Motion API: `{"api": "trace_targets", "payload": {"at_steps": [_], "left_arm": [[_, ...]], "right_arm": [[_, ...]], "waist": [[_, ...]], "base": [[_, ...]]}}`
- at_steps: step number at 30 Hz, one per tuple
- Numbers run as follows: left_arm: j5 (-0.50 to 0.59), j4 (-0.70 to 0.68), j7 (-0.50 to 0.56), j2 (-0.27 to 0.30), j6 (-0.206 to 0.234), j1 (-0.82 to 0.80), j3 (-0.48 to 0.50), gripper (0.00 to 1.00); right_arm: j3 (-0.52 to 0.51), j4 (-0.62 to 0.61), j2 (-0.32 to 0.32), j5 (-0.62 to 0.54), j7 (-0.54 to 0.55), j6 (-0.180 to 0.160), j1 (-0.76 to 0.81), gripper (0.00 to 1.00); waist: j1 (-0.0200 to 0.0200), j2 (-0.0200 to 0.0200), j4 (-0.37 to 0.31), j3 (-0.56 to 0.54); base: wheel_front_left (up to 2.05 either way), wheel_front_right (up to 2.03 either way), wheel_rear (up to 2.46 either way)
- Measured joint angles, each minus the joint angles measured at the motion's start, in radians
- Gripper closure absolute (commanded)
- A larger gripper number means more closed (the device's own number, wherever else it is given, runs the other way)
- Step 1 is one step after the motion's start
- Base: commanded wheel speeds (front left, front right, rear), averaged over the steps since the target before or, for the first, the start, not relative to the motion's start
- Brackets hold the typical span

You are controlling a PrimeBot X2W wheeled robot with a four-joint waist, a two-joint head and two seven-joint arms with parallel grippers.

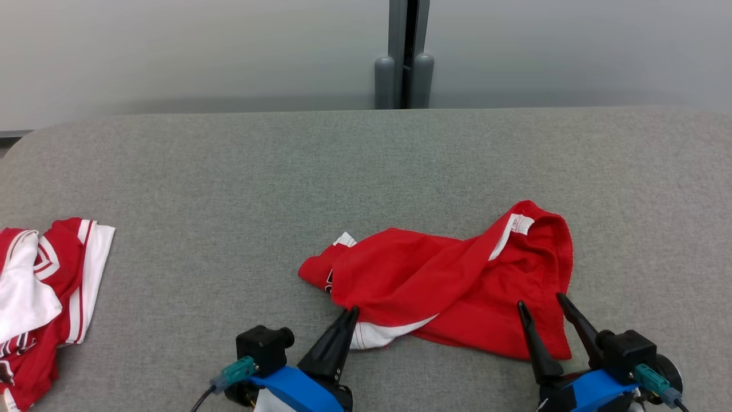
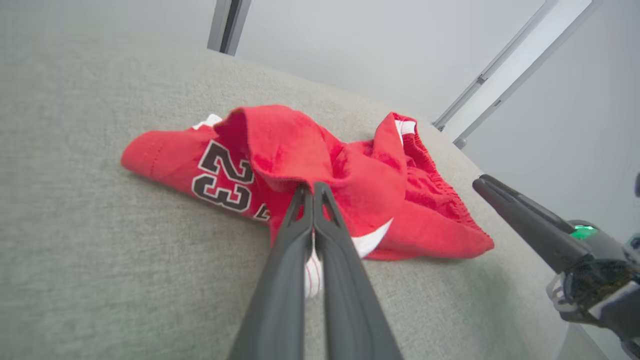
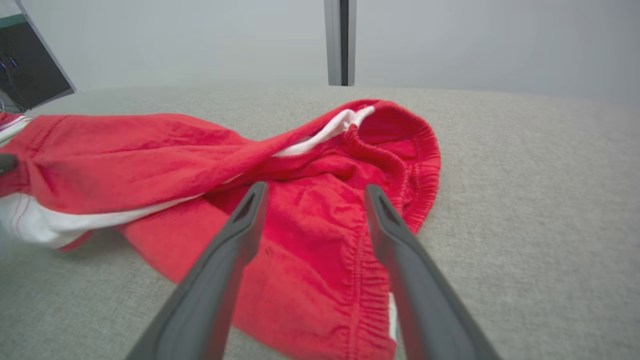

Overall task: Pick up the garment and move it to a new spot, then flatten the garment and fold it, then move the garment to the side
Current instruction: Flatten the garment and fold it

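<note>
The garment's waistband stands up in a raised fold while the red leg (image 1: 490, 309) lies slack, so the right gripper next needs to grab the garment by the waistband (image 1: 547, 216).
A crumpled red garment (image 1: 446, 274) with white trim and a black "23" lies on the grey padded table (image 1: 229, 171), near its front edge. My left gripper (image 1: 351, 312) is shut on the garment's near left hem. In the left wrist view its fingers (image 2: 312, 187) meet at the red cloth (image 2: 300, 150), with white trim showing between them. My right gripper (image 1: 540, 300) stands open over the right part by the elastic waistband. In the right wrist view its tips (image 3: 312, 192) straddle red fabric (image 3: 200, 150) without pinching it.
A second red and white garment (image 1: 40, 286) lies bunched at the table's left edge. A grey post (image 1: 403, 57) stands behind the table's far edge against a pale wall. Bare grey surface stretches behind and on both sides of the garment.
</note>
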Motion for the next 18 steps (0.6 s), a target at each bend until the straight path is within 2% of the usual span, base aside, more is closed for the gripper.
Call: {"api": "trace_targets", "payload": {"at_steps": [5,11,14,18], "left_arm": [[0.051,-0.098,0.000,0.004,0.000,0.001,0.077,1.00],[0.080,-0.147,0.000,0.016,0.000,-0.025,0.151,1.00],[0.080,-0.112,0.000,0.036,0.000,-0.072,0.192,1.00],[0.077,0.005,0.000,0.064,0.000,-0.130,0.197,1.00]], "right_arm": [[-0.012,0.001,0.016,0.000,0.000,0.000,0.002,0.00],[-0.004,0.007,0.036,0.005,0.000,0.000,0.004,0.00],[0.005,0.008,0.043,0.005,0.000,0.000,-0.004,0.00],[0.022,0.012,0.049,0.005,0.000,0.000,-0.029,0.00]], "waist": [[0.0000,0.0000,0.018,-0.015],[0.0000,0.0000,0.029,-0.011],[0.0000,0.0000,0.022,0.007],[0.0000,0.0000,0.004,0.030]], "base": [[0.00,0.00,0.00],[0.00,0.00,0.00],[0.00,0.00,0.00],[0.00,0.00,0.00]]}}
